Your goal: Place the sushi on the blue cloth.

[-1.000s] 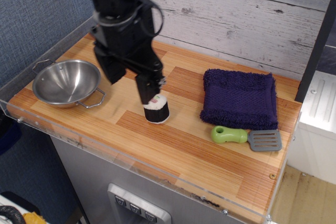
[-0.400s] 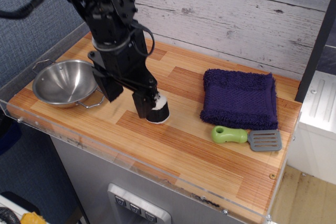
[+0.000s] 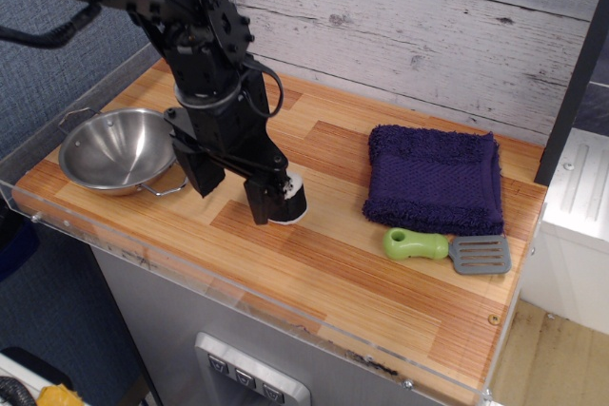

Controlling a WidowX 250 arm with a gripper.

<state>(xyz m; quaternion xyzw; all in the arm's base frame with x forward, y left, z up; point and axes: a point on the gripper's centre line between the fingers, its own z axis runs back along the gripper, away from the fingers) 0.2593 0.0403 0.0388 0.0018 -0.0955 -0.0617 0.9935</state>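
The sushi (image 3: 289, 201) needs to go on the blue cloth (image 3: 434, 179), so my gripper should grip it by its black wrapped sides next.
The sushi (image 3: 289, 201), a short black roll with a white top, stands on the wooden counter (image 3: 314, 254) near its middle. My black gripper (image 3: 230, 187) is lowered to the counter right at the roll. Its two fingers stand apart, so it is open. The right finger (image 3: 258, 201) covers the roll's left side and touches or nearly touches it. I cannot tell whether the roll sits between the fingers or just beside that one. The blue cloth (image 3: 434, 179), a fuzzy dark navy square, lies flat to the right, about a roll's width from the sushi.
A steel bowl (image 3: 120, 147) with wire handles stands at the left, close behind the arm. A green-handled grey spatula (image 3: 445, 248) lies just in front of the cloth. A clear raised rim (image 3: 238, 297) runs along the counter's front and right edges. A plank wall stands behind.
The gripper has come down from above the sushi to counter level and shifted slightly left, so its right finger now hides part of the roll. The sushi has stayed in place.
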